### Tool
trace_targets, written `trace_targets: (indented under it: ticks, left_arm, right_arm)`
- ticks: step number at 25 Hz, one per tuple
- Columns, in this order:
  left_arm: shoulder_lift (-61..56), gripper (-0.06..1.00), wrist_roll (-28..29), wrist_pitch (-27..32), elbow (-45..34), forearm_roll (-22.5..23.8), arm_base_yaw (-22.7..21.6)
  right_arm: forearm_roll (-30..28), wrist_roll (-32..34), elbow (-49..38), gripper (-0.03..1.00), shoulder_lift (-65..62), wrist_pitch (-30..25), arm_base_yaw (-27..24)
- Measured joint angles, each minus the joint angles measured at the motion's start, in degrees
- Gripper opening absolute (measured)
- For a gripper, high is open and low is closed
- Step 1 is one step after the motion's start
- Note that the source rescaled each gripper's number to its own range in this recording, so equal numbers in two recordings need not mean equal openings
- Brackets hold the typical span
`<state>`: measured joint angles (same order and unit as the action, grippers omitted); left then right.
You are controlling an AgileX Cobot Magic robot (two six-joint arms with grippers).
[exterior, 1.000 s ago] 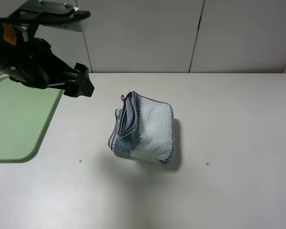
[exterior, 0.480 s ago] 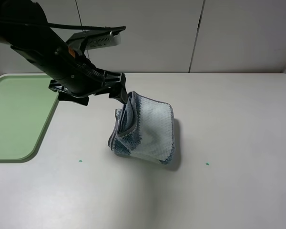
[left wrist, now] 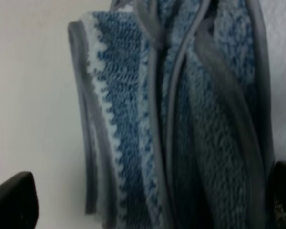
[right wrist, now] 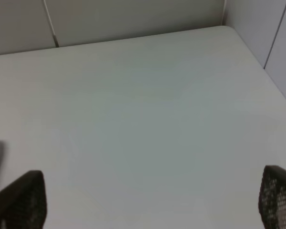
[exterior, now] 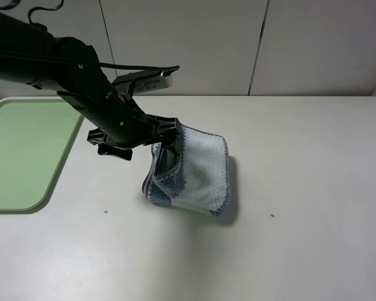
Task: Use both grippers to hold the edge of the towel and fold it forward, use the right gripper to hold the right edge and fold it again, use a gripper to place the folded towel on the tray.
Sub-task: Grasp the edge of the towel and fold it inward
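My left gripper grabs the towel by its stacked grey hems next, to place the folded towel on the light-green tray (exterior: 19, 157).
The towel (exterior: 197, 175), blue and whitish striped terry with a grey hem, lies folded into a thick bundle at the table's middle. My left gripper (exterior: 167, 145) has reached across and is down at the towel's back left edge. In the left wrist view its jaws stand wide apart, one fingertip (left wrist: 12, 202) on each side of the stacked folded layers and grey hems (left wrist: 181, 119), so my left gripper (left wrist: 148, 205) is open around them. My right gripper (right wrist: 152, 205) is open and empty over bare table; it is out of the high view. The light-green tray (exterior: 19, 157) lies at the far left.
The white table (exterior: 301, 157) stretches to the right of the towel. Grey wall panels (exterior: 194, 44) stand behind its back edge. Two small green dots (exterior: 104, 212) mark the table's surface near the front.
My left arm swung from above the tray's edge rightward and down to the towel's left edge. The towel has barely moved.
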<state>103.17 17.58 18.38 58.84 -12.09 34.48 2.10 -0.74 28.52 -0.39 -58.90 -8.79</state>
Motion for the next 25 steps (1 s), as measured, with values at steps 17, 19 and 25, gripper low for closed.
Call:
trace_targets:
  ticks: [17, 19, 25]
  left_arm:
    - [5.8, 1.00, 0.0, 0.1, 0.6, -2.3, 1.7]
    - [6.8, 1.00, 0.0, -0.1, 0.6, -2.3, 1.7]
    - [9.4, 1.00, -0.2, -2.4, 0.6, -2.3, 1.7]
  right_arm:
    - [0.0, 0.0, 0.0, 1.00, 0.0, 0.0, 0.0]
    - [0.0, 0.0, 0.0, 1.00, 0.0, 0.0, 0.0]
    - [0.0, 0.0, 0.0, 1.00, 0.0, 0.0, 0.0]
